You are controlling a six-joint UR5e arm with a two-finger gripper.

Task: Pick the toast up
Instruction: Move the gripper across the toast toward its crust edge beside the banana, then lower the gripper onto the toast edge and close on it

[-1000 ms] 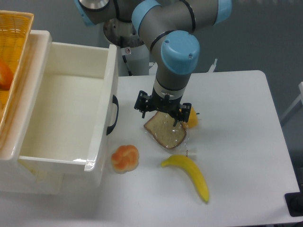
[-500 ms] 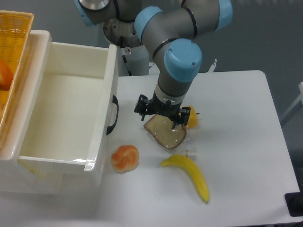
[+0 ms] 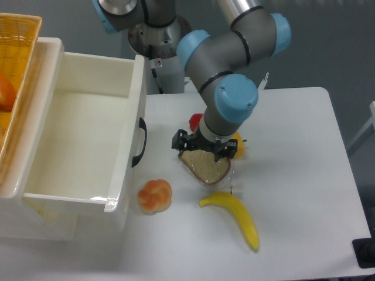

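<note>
I will next grab the speckled slice (image 3: 203, 166) by its brown crust edge (image 3: 225, 168) with my gripper to pick up the toast.
The toast (image 3: 206, 168) lies flat on the white table (image 3: 293, 175), a speckled tan slice with a brown crust. My gripper (image 3: 203, 148) points straight down over the slice's far edge. Its dark fingers (image 3: 180, 141) stand apart on either side of that edge, so it is open, low and close to the bread. The wrist hides the fingertips and the toast's far end. I cannot tell whether the fingers touch the slice.
A yellow banana (image 3: 234, 215) lies just in front of the toast. A round orange-and-cream bun (image 3: 155, 195) sits to its left, beside the white open bin (image 3: 82, 146). An orange piece (image 3: 237, 146) and a red piece (image 3: 195, 121) flank the wrist. A wicker basket (image 3: 14, 70) stands far left.
The gripper has come down and shifted slightly right over the toast. A red piece behind the arm has come into view. The toast has not moved.
</note>
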